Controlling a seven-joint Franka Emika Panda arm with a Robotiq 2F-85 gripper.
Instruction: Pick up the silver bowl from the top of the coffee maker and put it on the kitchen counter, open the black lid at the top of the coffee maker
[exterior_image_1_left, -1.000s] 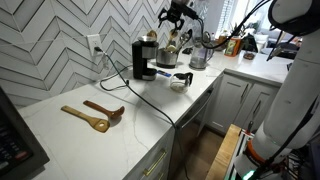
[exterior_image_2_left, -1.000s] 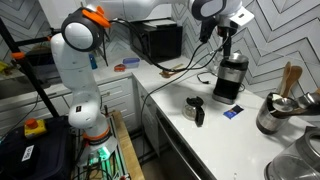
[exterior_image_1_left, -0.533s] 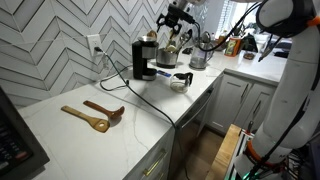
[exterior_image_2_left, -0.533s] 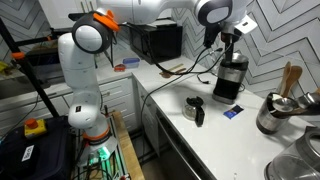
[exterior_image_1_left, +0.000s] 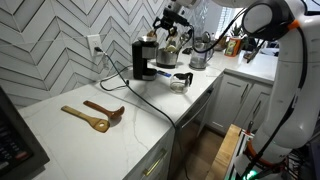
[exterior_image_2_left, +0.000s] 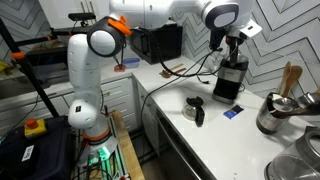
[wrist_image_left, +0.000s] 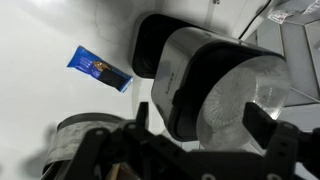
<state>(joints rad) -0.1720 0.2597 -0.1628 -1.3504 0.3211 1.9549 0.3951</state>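
The robot's gripper will next grab the silver bowl by its rim, with one finger inside and one outside, so the bowl's bottom stays free to set on the counter.
The coffee maker (exterior_image_1_left: 146, 62) stands on the white kitchen counter (exterior_image_1_left: 70, 135) by the tiled wall; it also shows in the other exterior view (exterior_image_2_left: 231, 80). The silver bowl (wrist_image_left: 243, 98) lies on its top, seen from above in the wrist view and small in an exterior view (exterior_image_1_left: 148, 39). My gripper (wrist_image_left: 203, 122) is open just above the bowl, one finger over it and the other outside its rim, not touching it. In both exterior views the gripper (exterior_image_1_left: 169, 27) (exterior_image_2_left: 233, 47) hangs right over the machine's top. The black lid is only partly hidden under the bowl.
A glass carafe (exterior_image_2_left: 195, 108) with black handle and a blue packet (exterior_image_2_left: 231, 113) lie on the counter in front of the machine. A steel pot (exterior_image_2_left: 273, 113) holds wooden utensils. Wooden spoons (exterior_image_1_left: 92, 115) lie further along. A power cord (exterior_image_1_left: 150, 98) crosses the counter.
My gripper has come down and moved sideways until it is over the top of the coffee maker. The bowl and the other things have not moved.
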